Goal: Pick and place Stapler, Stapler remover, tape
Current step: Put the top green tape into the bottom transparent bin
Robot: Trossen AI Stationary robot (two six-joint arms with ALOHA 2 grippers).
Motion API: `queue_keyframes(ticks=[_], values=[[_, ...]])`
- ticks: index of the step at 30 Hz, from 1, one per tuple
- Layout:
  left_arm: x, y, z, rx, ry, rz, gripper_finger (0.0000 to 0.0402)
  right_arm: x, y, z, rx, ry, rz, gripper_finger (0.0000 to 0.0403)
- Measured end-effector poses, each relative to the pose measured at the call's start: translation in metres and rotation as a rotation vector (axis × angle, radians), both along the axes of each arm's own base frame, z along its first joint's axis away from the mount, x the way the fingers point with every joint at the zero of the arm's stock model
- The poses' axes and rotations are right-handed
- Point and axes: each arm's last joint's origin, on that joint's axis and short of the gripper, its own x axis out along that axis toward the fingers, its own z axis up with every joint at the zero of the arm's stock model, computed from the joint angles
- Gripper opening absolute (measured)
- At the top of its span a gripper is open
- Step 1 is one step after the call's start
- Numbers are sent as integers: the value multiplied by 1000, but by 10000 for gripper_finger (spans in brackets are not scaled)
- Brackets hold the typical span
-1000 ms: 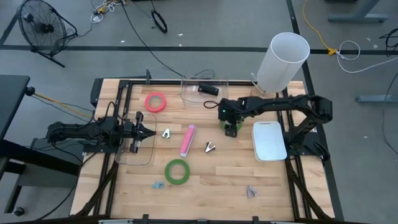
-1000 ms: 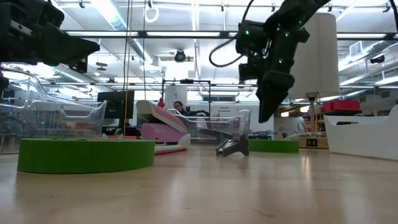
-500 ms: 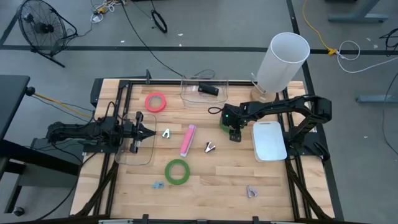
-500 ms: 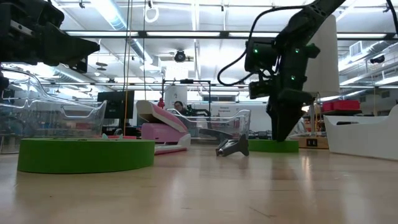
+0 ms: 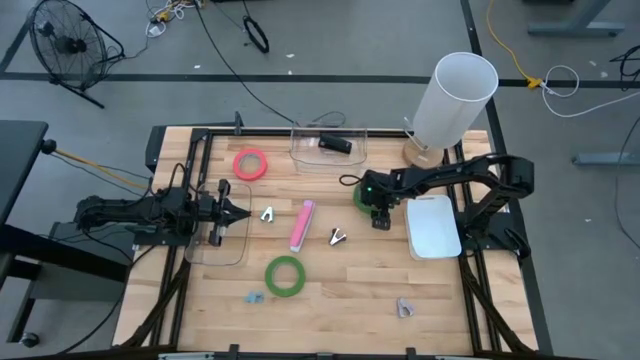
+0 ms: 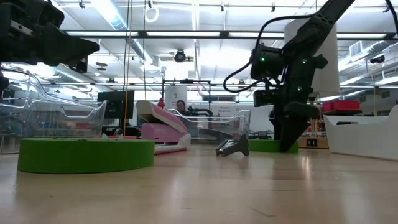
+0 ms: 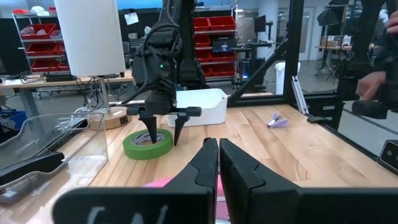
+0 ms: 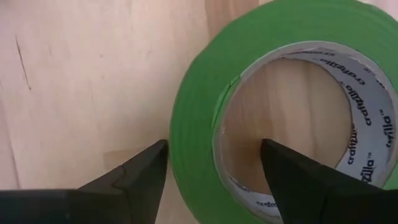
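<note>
My right gripper next needs to pick up the green tape roll by its ring wall, so that the tape can get into the clear tray.
A green tape roll lies flat on the wooden table right of centre. My right gripper points down over it, open. One finger stands inside the roll's hole and the other outside its wall, and no touch shows. A second green roll lies near the front, and a pink-red roll at the far left. The pink stapler lies at mid-table, with a metal staple remover beside it. My left gripper is shut and level at the table's left.
A clear bin holding a black stapler stands at the far edge. A white tray lies right of my right gripper, and a tall white cylinder stands behind it. A clear tray lies under my left gripper. Small items lie near the front.
My right gripper has come down over the green tape roll and moved a little toward the table's right edge, staying open. Its fingertips now straddle the roll's wall near the table top. The roll has not moved.
</note>
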Motion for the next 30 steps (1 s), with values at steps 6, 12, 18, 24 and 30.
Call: queue_keyframes(ticks=[6, 12, 18, 24, 30], values=[[0, 0, 0, 0, -1, -1, 18, -2, 1, -3, 0, -10, 2, 241], [0, 0, 0, 0, 0, 0, 18, -1, 0, -3, 4, -24, 7, 179], [0, 0, 0, 0, 0, 0, 18, 0, 0, -3, 2, -25, 13, 107], [0, 0, 0, 0, 0, 0, 18, -1, 1, -3, 4, -22, 22, 79], [0, 0, 0, 0, 0, 0, 18, 5, 1, 7, 49, 15, 33, 78]])
